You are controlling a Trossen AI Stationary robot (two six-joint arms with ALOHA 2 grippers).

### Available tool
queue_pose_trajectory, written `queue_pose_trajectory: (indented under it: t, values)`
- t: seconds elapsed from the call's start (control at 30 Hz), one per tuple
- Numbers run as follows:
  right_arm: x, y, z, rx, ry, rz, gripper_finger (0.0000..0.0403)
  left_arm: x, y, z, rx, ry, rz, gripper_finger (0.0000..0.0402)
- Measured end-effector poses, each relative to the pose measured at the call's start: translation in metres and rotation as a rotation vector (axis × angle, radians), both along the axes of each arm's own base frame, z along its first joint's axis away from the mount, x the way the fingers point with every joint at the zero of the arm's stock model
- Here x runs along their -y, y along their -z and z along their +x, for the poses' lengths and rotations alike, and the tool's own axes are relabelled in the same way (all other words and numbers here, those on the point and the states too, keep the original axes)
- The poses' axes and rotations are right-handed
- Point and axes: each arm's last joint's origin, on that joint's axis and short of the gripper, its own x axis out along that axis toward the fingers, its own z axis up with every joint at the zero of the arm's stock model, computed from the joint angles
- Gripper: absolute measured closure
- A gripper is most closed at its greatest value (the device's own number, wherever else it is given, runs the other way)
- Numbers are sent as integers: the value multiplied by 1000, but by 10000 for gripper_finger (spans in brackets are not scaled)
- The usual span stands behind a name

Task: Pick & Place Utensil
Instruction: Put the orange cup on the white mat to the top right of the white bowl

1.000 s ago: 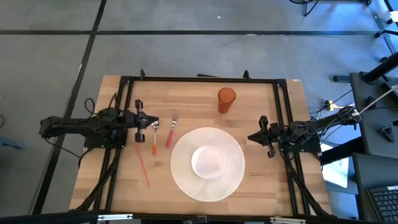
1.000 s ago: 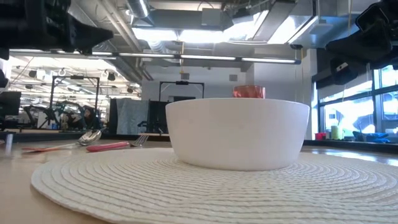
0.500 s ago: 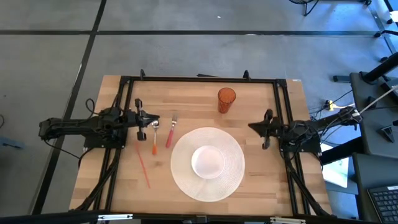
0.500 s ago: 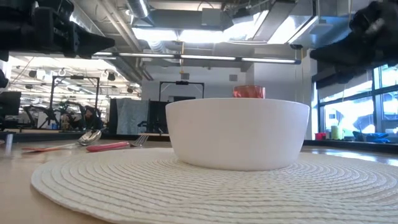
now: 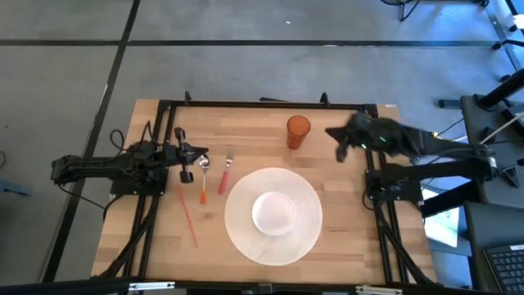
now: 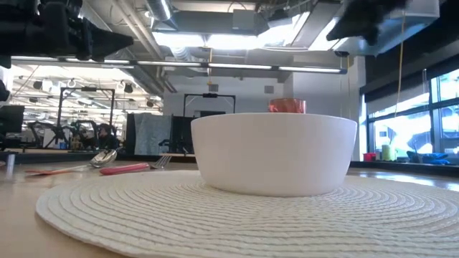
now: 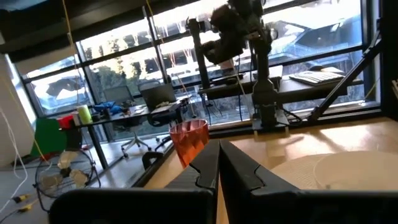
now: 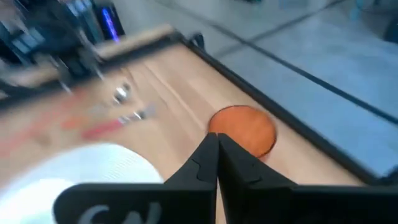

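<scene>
My right gripper takes hold of the orange cup by its rim (image 5: 309, 124) (image 8: 241, 107) next, to bring the cup over to the round white placemat.
A spoon (image 5: 203, 174) with an orange handle and a fork (image 5: 223, 172) with a red handle lie flat on the wood, left of a round white placemat (image 5: 307, 233). A white bowl (image 5: 273, 213) stands on the mat. An orange cup (image 5: 298, 131) stands upright near the far edge. My left gripper (image 5: 196, 155) is shut and hovers level just left of the spoon's bowl end; its wrist view shows the shut fingers (image 7: 219, 167) pointing toward the cup (image 7: 189, 140). My right gripper (image 5: 334, 136) is shut and raised just right of the cup (image 8: 244, 129).
A thin red stick (image 5: 189, 217) lies on the wood near the table's left side. A black frame rail (image 5: 262, 104) runs along the far edge and down both sides. In the low view the bowl (image 6: 274, 152) fills the middle, with spoon (image 6: 104, 158) and fork (image 6: 140, 167) behind left.
My right arm has lifted off its resting place at the table's right side and swung up and toward the far edge, ending beside the orange cup. My left gripper has edged slightly toward the table's far side. The utensils, bowl and cup have not moved.
</scene>
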Motion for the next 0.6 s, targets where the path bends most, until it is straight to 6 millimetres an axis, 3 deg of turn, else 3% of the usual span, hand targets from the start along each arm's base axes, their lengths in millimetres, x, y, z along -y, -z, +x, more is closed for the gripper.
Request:
queue_pose_trajectory:
  t: [0.2, 0.33, 0.47, 0.6]
  values:
    - [38, -17, 67, -421, -48, -4, 376, 0, -2, 0, 21, -5, 17, 394]
    - [50, -25, 107, -567, -189, 8, 339, 0, -3, 0, 21, -6, 18, 395]
    - [54, -21, 134, -704, -268, -3, 287, 0, -2, 0, 20, -6, 18, 399]
    - [57, -15, 144, -783, -312, -12, 222, 0, -2, 0, 19, -6, 18, 399]
